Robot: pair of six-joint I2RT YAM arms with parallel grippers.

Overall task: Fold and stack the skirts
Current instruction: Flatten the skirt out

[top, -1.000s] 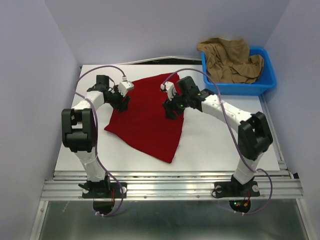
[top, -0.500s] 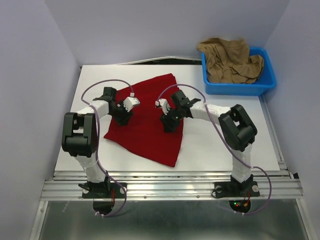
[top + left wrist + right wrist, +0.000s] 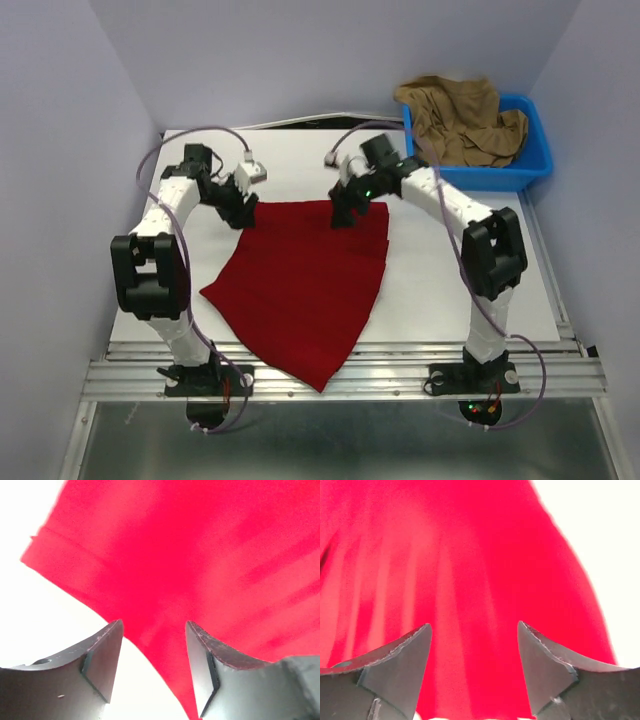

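Note:
I should grab the deep red skirt's far edge [image 3: 364, 205] [image 3: 603, 630] with my right gripper next, opposite my left gripper's corner. Then I can pull the skirt tight and fold it.
The deep red skirt [image 3: 300, 285] lies spread on the white table [image 3: 450, 290]. Its far edge is straight and its near tip hangs over the table's front edge. A second layer of cloth shows along its right side. My left gripper [image 3: 243, 210] is at the skirt's far left corner, open; in the left wrist view [image 3: 152, 625] the red cloth's [image 3: 200, 555] edge runs between the fingers. My right gripper [image 3: 343, 215] is over the far edge, open, above the red cloth [image 3: 445, 555] in the right wrist view [image 3: 474, 626]. The tan-brown skirt [image 3: 460, 120] lies crumpled in the blue bin.
The blue bin [image 3: 520, 175] stands at the table's far right corner. Pale walls close in the left, back and right sides. Purple cables loop over both arms. A metal rail runs along the front edge by the arm bases.
The red skirt has shifted toward the front, its near tip now over the table edge. Both grippers moved from mid-cloth to its far edge, which now lies nearer than before.

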